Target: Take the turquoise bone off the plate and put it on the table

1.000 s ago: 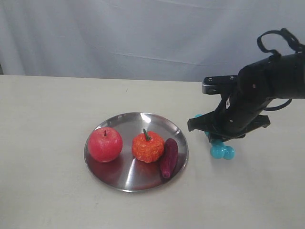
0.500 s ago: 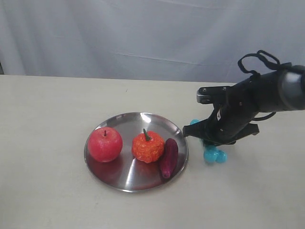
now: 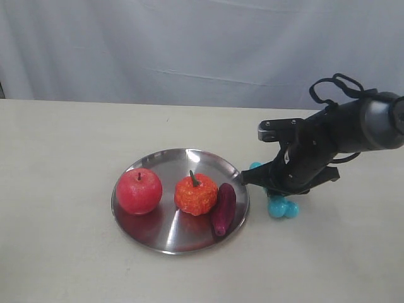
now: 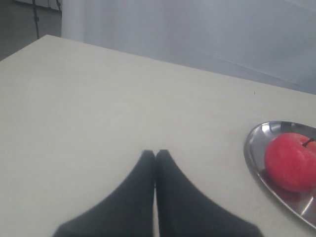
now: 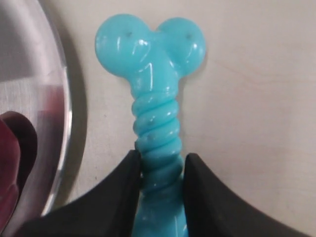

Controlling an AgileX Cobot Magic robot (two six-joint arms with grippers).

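The turquoise bone (image 5: 155,113) is low over the beige tabletop beside the plate rim (image 5: 59,98), so my right gripper opens next.
The turquoise bone (image 3: 283,207) is off the plate (image 3: 158,230), just right of its rim and low over the beige table (image 3: 63,158). My right gripper (image 3: 276,189) is shut on its ribbed shaft. In the right wrist view both black fingers press the bone (image 5: 155,98) at the gripper (image 5: 160,160), and the knobbed end points away from it beside the plate rim (image 5: 59,98). Whether the bone touches the table I cannot tell. My left gripper (image 4: 155,154) is shut and empty over bare table, left of the plate (image 4: 256,158).
A red apple (image 3: 139,190), an orange pumpkin-like fruit (image 3: 196,194) and a dark purple eggplant (image 3: 223,208) sit on the plate. A pale curtain hangs behind the table. The apple (image 4: 291,160) also shows in the left wrist view.
My right gripper has moved left and down with the bone, ending close to the plate's right rim. The items on the plate and the left gripper have not moved.
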